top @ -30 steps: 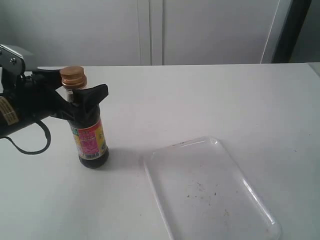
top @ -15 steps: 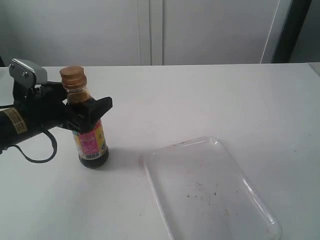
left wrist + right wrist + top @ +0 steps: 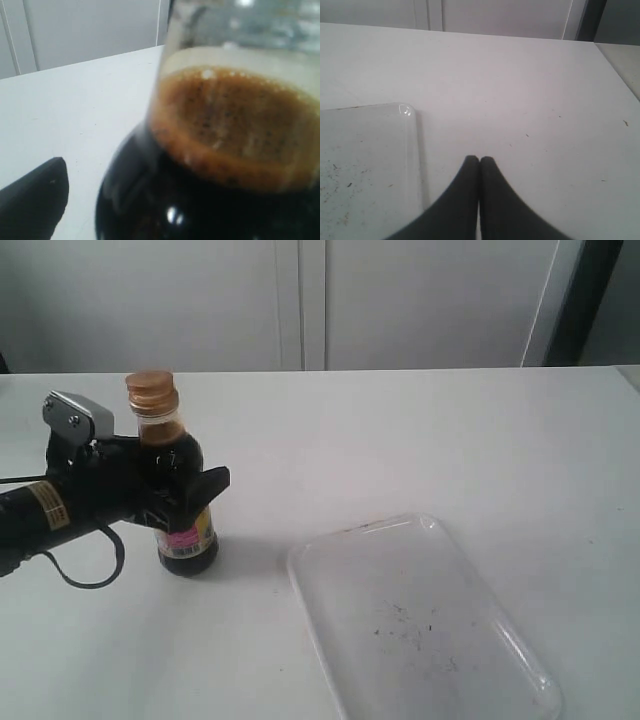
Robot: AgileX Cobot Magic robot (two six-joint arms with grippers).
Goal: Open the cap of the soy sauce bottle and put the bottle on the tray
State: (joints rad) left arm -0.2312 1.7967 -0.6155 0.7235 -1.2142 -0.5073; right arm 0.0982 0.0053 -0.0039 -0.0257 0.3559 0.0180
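The soy sauce bottle should next be grabbed by its labeled body (image 3: 190, 538) with my left gripper. This will leave the bottle's cap free to open.
The soy sauce bottle (image 3: 174, 453) stands upright on the white table, left of the tray (image 3: 420, 625). Its golden-orange cap (image 3: 151, 390) is closed on top. My left gripper (image 3: 200, 483) reaches in from the left and straddles the bottle's body at label height. One black finger (image 3: 208, 486) crosses in front of the label. In the left wrist view the bottle (image 3: 225, 150) fills the right part of the picture, and a finger (image 3: 32, 200) shows with a strip of table between it and the glass. My right gripper (image 3: 479, 160) is shut on nothing, low over the table beside the tray (image 3: 365, 150).
The table's far edge meets white cabinet doors (image 3: 300, 300). The tray holds only dark specks. A black cable (image 3: 90, 575) loops under the left arm. The right arm is out of the exterior view.
My left gripper has come down from the bottle's neck to its label and pushed further right around it. The bottle and tray have stayed in place.
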